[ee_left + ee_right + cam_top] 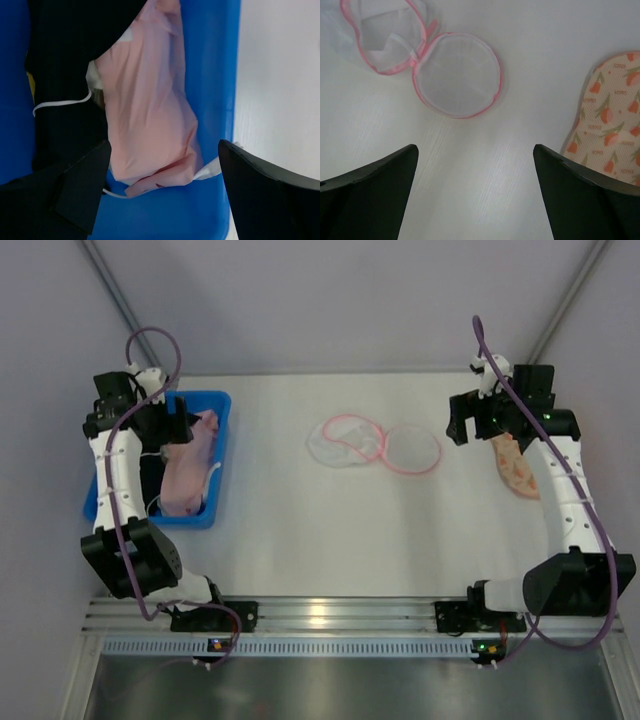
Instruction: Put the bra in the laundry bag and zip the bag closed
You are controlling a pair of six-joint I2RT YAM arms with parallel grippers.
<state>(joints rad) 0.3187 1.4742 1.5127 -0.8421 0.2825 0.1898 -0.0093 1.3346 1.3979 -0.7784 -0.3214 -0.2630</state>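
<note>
I should next grab the light-pink bra with my left gripper near its lower end point(183, 496) point(158, 161), so the bra's edge stays free and I can hand it to my right gripper.
A light-pink bra point(192, 468) lies in the blue bin point(218, 410) at the left; the left wrist view shows it lying beside black fabric. My left gripper point(178, 426) hovers over the bin, open and empty, its jaws either side of the bra's lower end point(162, 172). The laundry bag point(372, 443) lies unzipped and spread open mid-table, mesh halves edged in pink; it also shows in the right wrist view point(427, 57). My right gripper point(470, 427) is open and empty above the table point(475, 165), right of the bag.
A black garment point(65, 75) with a white strap fills the bin's left side. A peach orange-speckled two-lobed item point(515, 468) lies at the table's right edge under my right arm; the right wrist view shows it too point(610, 125).
</note>
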